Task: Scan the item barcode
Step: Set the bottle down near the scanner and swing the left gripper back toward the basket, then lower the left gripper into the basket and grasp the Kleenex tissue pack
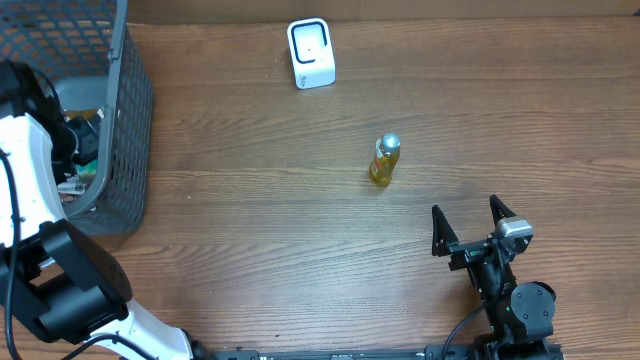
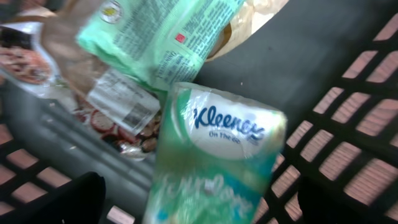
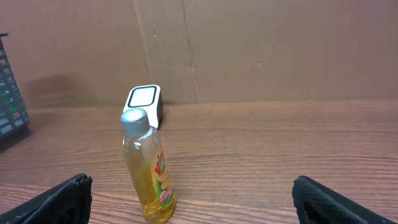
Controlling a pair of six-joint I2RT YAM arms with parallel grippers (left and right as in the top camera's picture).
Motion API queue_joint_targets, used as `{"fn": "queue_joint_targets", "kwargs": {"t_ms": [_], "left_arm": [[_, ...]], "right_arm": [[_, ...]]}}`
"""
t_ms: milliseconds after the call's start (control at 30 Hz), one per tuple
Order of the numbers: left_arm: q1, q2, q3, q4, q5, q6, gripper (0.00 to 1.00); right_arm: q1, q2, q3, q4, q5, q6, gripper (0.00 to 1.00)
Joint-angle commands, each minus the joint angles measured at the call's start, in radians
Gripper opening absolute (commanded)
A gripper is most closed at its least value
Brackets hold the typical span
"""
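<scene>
The tissue pack's printed side point(image 2: 211, 169) lies between but below my open fingers, with wide gaps, so my left gripper should go lower before closing on the tissue pack.
A green Kleenex tissue pack point(image 2: 214, 155) fills the left wrist view, lying inside the dark mesh basket point(image 1: 130, 110). My left gripper point(image 2: 205, 205) is open, a finger on each side of the pack and a gap to both. From overhead the left arm reaches into the basket and hides its gripper. A white barcode scanner point(image 1: 311, 53) stands at the table's far edge. My right gripper point(image 1: 466, 210) rests open near the front right, holding nothing. A yellow bottle point(image 3: 149, 174) with a silver cap stands upright ahead of it, slightly left.
Beside the tissue pack the basket holds a second green packet point(image 2: 161, 37) and a wrapper with a printed label point(image 2: 121, 102). The basket's mesh wall point(image 2: 348, 124) is close on the right. Cardboard backs the table behind the scanner point(image 3: 144, 102).
</scene>
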Motion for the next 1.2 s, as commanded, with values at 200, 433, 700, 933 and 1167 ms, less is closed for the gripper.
{"fn": "queue_joint_targets", "kwargs": {"t_ms": [200,433,700,933,1167], "left_arm": [[0.002,-0.006,-0.179,0.172,0.031,0.026,1.0],[0.002,-0.006,-0.189,0.191,0.05,0.026,0.96],[0.002,-0.006,-0.189,0.192,0.053,0.026,0.89],[0.002,-0.006,-0.225,0.226,0.056,0.018,1.0],[0.002,-0.006,-0.232,0.238,0.056,0.019,0.77]], "right_arm": [[-0.004,-0.009,-0.011,0.002,0.004,-0.001,1.0],[-0.004,-0.009,-0.011,0.002,0.004,-0.001,1.0],[-0.004,-0.009,-0.011,0.002,0.004,-0.001,1.0],[-0.004,-0.009,-0.011,0.002,0.004,-0.001,1.0],[-0.004,-0.009,-0.011,0.002,0.004,-0.001,1.0]]}}
